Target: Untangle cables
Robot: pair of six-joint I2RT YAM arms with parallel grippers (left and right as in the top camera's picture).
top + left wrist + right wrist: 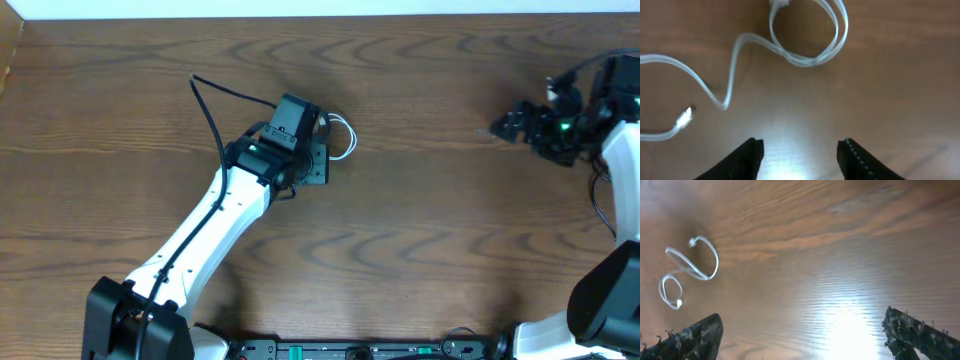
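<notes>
My left gripper reaches the white cable [805, 55] next and grabs it along the part between its plug end and round loop [726, 98], leaving the loop free to untangle.
The white cable [805, 55] lies loose on the wooden table, with a round loop at the top of the left wrist view and a small plug end [685, 118] at the left. In the overhead view it [345, 135] shows just right of my left gripper [318, 160]. My left gripper [800, 147] is open and empty, its fingers just short of the cable. My right gripper [505, 125] is far to the right, open and empty [802, 325]. In the right wrist view the white cable [692, 265] lies far off at the left. A black cable shows at my left arm.
The brown wooden table [420, 220] carries nothing else that I can see. The thick black cable [205, 100] attached to the left arm arcs over the table to the arm's left. The table's far edge [320, 16] runs along the top.
</notes>
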